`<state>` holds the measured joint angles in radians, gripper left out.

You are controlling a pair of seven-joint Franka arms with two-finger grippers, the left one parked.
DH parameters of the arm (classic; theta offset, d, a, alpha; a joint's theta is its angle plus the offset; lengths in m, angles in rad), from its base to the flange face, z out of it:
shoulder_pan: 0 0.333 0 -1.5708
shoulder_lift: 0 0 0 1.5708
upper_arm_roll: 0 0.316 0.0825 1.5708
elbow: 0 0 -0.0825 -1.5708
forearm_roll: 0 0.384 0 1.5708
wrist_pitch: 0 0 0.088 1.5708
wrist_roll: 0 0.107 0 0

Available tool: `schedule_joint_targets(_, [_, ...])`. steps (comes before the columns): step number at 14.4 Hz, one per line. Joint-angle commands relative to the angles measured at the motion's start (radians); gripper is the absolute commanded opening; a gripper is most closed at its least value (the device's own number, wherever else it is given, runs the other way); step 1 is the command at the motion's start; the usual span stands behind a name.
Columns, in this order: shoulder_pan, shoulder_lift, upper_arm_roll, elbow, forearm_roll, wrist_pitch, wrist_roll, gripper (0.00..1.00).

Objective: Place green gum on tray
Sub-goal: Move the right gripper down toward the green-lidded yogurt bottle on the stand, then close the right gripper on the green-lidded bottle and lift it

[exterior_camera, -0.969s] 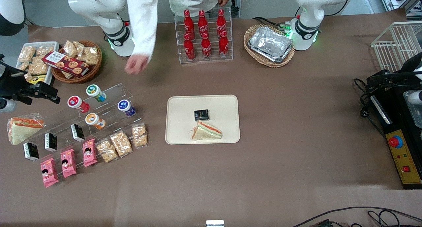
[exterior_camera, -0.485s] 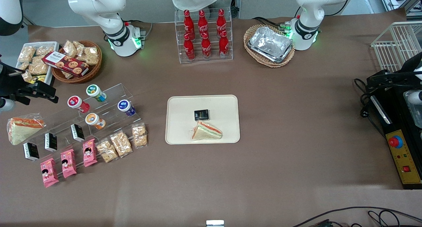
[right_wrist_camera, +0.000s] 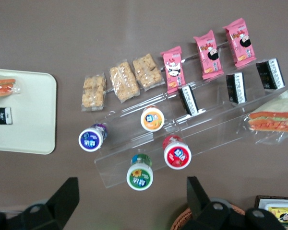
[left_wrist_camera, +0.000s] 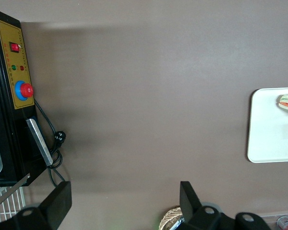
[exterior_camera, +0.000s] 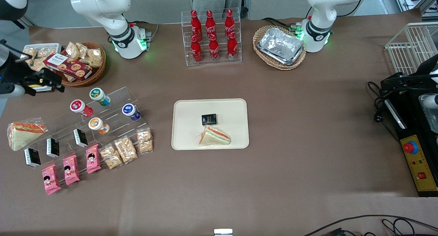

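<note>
To place the green gum on the tray [exterior_camera: 189, 125], my right gripper next needs to grab the gum by its white lid [exterior_camera: 97, 92].
The green gum [exterior_camera: 99, 95] lies on the top step of a clear acrylic riser [exterior_camera: 116, 118], its white, green-ringed lid [right_wrist_camera: 139, 175] facing up. My right gripper [exterior_camera: 51, 83] hovers at the working arm's end of the table, beside the wicker snack basket, apart from the gum. In the right wrist view the gripper [right_wrist_camera: 132, 201] is open, its dark fingers [right_wrist_camera: 62, 196] spread wide with the gum's lid showing between them, well below. The cream tray [exterior_camera: 184, 107] lies mid-table, also seen as the tray [right_wrist_camera: 24, 96], and holds a sandwich [exterior_camera: 215, 136] and a black packet [exterior_camera: 209, 119].
Red-lidded [exterior_camera: 78, 106], orange-lidded [exterior_camera: 97, 124] and blue [exterior_camera: 129, 110] canisters share the riser with black packets, pink wafers and rice bars. A wicker basket [exterior_camera: 99, 63] of snacks, a cola bottle rack [exterior_camera: 212, 37] and a basket of foil trays [exterior_camera: 280, 47] line the table's edge farthest from the front camera.
A person's arm that reached over the table has withdrawn. My right gripper has moved away from the front camera, toward the wicker snack basket. The gum has not moved.
</note>
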<state>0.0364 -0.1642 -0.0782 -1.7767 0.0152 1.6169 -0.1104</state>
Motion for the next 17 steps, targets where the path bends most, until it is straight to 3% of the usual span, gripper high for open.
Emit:
schedule_joint_targets(1, [0.005, -0.197, -0.008, -0.277, 0.012, 0.136, -0.017, 1.00])
schedule_joint_targets(8, [-0.001, -0.319, -0.009, -0.568, 0.009, 0.349, -0.015, 1.00])
schedule_joint_targets(17, [-0.026, -0.350, -0.009, -0.875, 0.008, 0.632, -0.015, 1.00])
